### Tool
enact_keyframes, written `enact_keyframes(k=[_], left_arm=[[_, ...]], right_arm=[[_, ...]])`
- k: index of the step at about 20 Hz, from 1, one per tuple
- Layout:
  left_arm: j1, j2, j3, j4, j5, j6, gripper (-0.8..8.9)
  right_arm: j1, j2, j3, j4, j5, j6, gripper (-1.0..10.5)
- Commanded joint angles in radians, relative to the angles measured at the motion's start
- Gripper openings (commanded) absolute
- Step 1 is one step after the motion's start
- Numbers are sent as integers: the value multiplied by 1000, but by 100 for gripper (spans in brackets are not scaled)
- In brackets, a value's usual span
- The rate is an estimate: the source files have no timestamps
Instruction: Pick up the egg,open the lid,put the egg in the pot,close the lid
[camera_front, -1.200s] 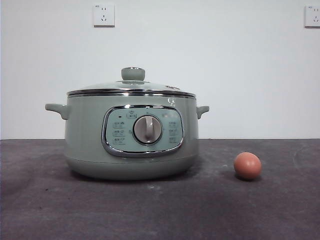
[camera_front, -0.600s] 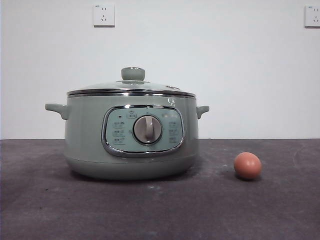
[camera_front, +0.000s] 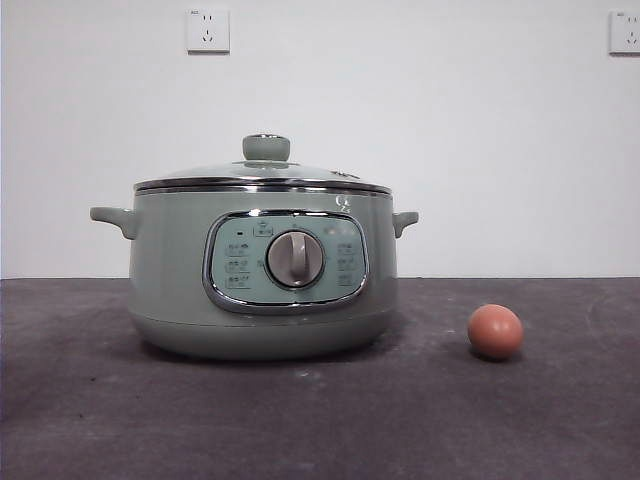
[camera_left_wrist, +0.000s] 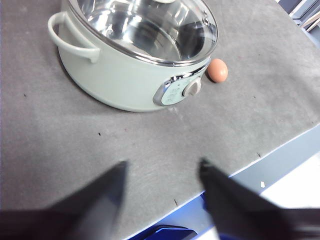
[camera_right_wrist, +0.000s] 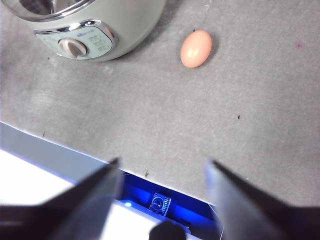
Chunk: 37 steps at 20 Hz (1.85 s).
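My right gripper is to grab the reddish-brown egg around its rounded middle (camera_front: 495, 331) next, so that the egg can go in the pot (camera_front: 262, 270).
The pale green pot (camera_front: 262, 270) stands left of centre on the grey table, dial facing the front view. Its lid (camera_front: 264, 173) sits closed on it, knob on top. The reddish-brown egg (camera_front: 495, 331) lies on the table to the right of the pot, apart from it. In the left wrist view the pot (camera_left_wrist: 125, 75), its glass-topped lid (camera_left_wrist: 150, 25) and the egg (camera_left_wrist: 217, 70) show well beyond my left gripper (camera_left_wrist: 162, 172), which is open and empty above the table's front edge. My right gripper (camera_right_wrist: 162, 167) is open and empty, with the egg (camera_right_wrist: 195, 48) and pot (camera_right_wrist: 90, 30) ahead of it.
The grey table's front edge (camera_right_wrist: 75, 160) runs under both grippers, with blue-lit equipment (camera_right_wrist: 160, 202) below it. Two wall sockets (camera_front: 208, 30) sit on the white wall behind. Neither arm shows in the front view.
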Motion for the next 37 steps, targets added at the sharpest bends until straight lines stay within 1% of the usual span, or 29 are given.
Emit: enact_keyframes(k=[1, 5, 9, 12, 14, 17, 20, 23, 26, 29, 31, 33, 34, 36, 37], left_arm=[[2, -1, 3, -4, -1, -7, 664], [2, -1, 3, -4, -1, -7, 660], [2, -1, 3, -2, -1, -7, 660], [2, -1, 3, 3, 6, -7, 660], [2, -1, 3, 3, 20, -6, 660], [2, -1, 3, 4, 18, -6, 660], [2, -1, 3, 4, 17, -6, 660], [2, -1, 3, 4, 17, -6, 660], [2, -1, 3, 4, 16, -6, 660], [2, -1, 3, 4, 16, -6, 660], [2, -1, 3, 4, 16, -6, 660], [2, -1, 3, 4, 16, -6, 660], [2, -1, 3, 4, 15, -6, 660], [2, -1, 3, 4, 14, -6, 660], [2, -1, 3, 4, 14, -6, 660]], right_arm=[[2, -1, 2, 3, -2, 18, 599], [2, 28, 2, 24, -2, 40, 598], [14, 124, 2, 98, -2, 84, 598], [60, 229, 2, 183, 3, 123, 597], [111, 319, 2, 264, 11, 151, 597], [193, 454, 2, 388, 97, 201, 597], [251, 581, 2, 500, 161, 247, 596], [299, 684, 2, 599, 245, 273, 596], [317, 766, 2, 663, 318, 280, 595], [318, 838, 2, 696, 350, 288, 594], [317, 877, 2, 726, 350, 290, 590], [318, 903, 2, 753, 349, 298, 516], [318, 913, 2, 761, 351, 298, 496], [318, 938, 2, 767, 372, 298, 494], [318, 948, 2, 767, 373, 298, 470]])
